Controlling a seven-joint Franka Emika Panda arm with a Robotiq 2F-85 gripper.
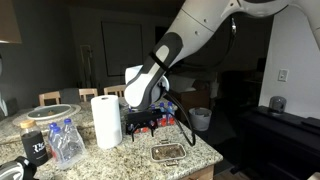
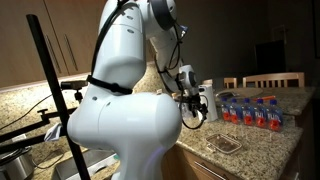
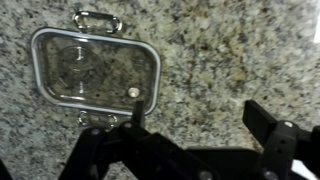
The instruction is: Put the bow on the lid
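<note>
The bow (image 3: pixel 95 68) needs its bottom free for the lid, so my gripper will next grab the bow by its rim on a short side, away from the latch tabs.
The bow (image 3: pixel 95 68), a clear rectangular tub with rounded corners, rests on the speckled granite counter (image 3: pixel 220 50) at the upper left of the wrist view. Grey latch tabs (image 3: pixel 98 20) stick out at two of its sides and seem to belong to the lid; I cannot tell the lid apart from the tub. The same clear piece shows in both exterior views (image 1: pixel 167 152) (image 2: pixel 228 143). My gripper (image 3: pixel 200 112) hovers above the counter, just left of and behind the tub, open with nothing between its fingers. It also shows in both exterior views (image 1: pixel 143 125) (image 2: pixel 195 105).
A paper towel roll (image 1: pixel 107 120) stands left of the gripper. Water bottles (image 1: pixel 68 140) and a black bottle (image 1: pixel 35 146) sit further left, a round pale dish (image 1: pixel 52 112) behind them. The counter's edge (image 1: pixel 205 160) runs close to the tub. More bottles (image 2: pixel 250 110) stand in a row.
</note>
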